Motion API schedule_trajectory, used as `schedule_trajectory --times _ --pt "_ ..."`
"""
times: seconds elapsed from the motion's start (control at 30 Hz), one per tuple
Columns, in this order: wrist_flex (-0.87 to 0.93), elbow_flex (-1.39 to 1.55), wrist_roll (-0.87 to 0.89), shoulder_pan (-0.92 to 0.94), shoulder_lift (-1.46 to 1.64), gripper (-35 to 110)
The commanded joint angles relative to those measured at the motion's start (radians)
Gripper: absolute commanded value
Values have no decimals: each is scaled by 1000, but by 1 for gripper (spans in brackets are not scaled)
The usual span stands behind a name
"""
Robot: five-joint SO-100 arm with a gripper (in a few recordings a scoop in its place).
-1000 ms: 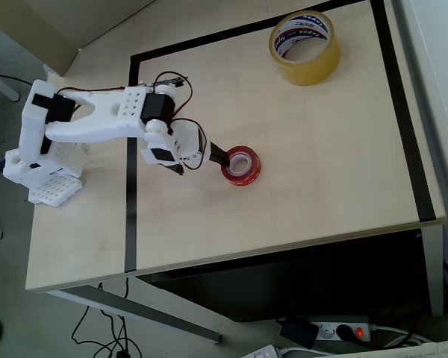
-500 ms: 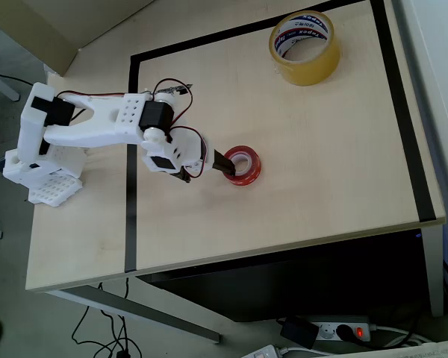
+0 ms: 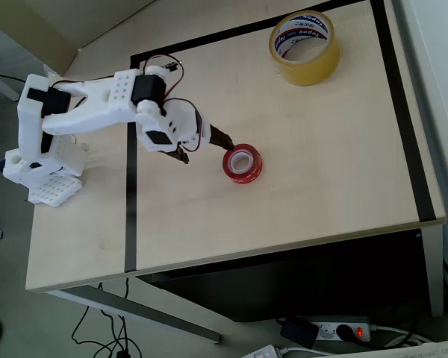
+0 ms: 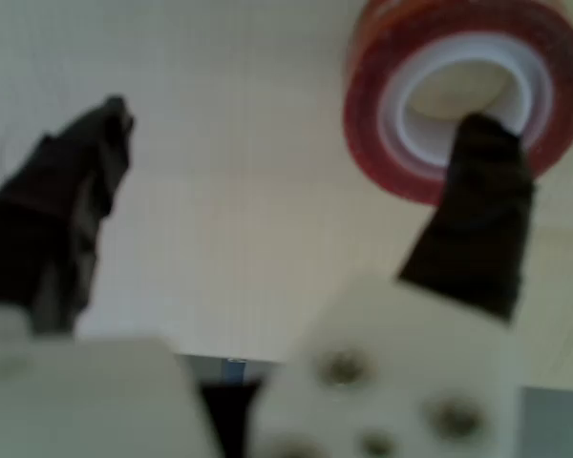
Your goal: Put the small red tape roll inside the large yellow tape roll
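My gripper grabs the red roll by its ring side (image 3: 230, 163) next, to put the small red tape roll inside the large yellow tape roll (image 3: 304, 46).
The small red tape roll (image 3: 242, 163) lies flat near the middle of the light wooden table, its white core facing up. My gripper (image 3: 201, 147) is open just to its upper left in the overhead view. In the wrist view the right dark finger (image 4: 477, 200) overlaps the near rim of the red roll (image 4: 382, 143). The left finger (image 4: 62, 205) stands far off over bare table, so nothing is held between them; the gripper (image 4: 296, 119) is wide apart. The large yellow tape roll (image 3: 304, 46) sits at the far top right of the table, well away.
Black tape lines (image 3: 131, 194) frame a rectangle on the table (image 3: 299, 201). The arm's white base (image 3: 41, 168) stands at the left edge. The front edge drops to a floor with a power strip (image 3: 336, 330) and cables.
The arm has swung toward the top of the picture, carrying the gripper from the roll's left side to its upper left. The red roll has hardly moved.
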Motion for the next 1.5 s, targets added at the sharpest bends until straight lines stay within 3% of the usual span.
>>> schedule_trajectory --times 0.0,0.43,0.53,0.6,0.8,0.97,1.1,1.27,1.47 --pt "25 -43 -9 26 97 35" --pt "25 -247 -9 41 -190 35" --pt "25 -291 -6 38 -247 20" --pt "25 -337 12 37 -279 1" --pt "25 -419 63 51 -272 0" --pt "25 -439 63 29 5 0" --pt "25 -646 60 -37 133 0" --pt "25 -1008 55 -150 40 0" --pt "-77 -1078 55 -282 -52 0"
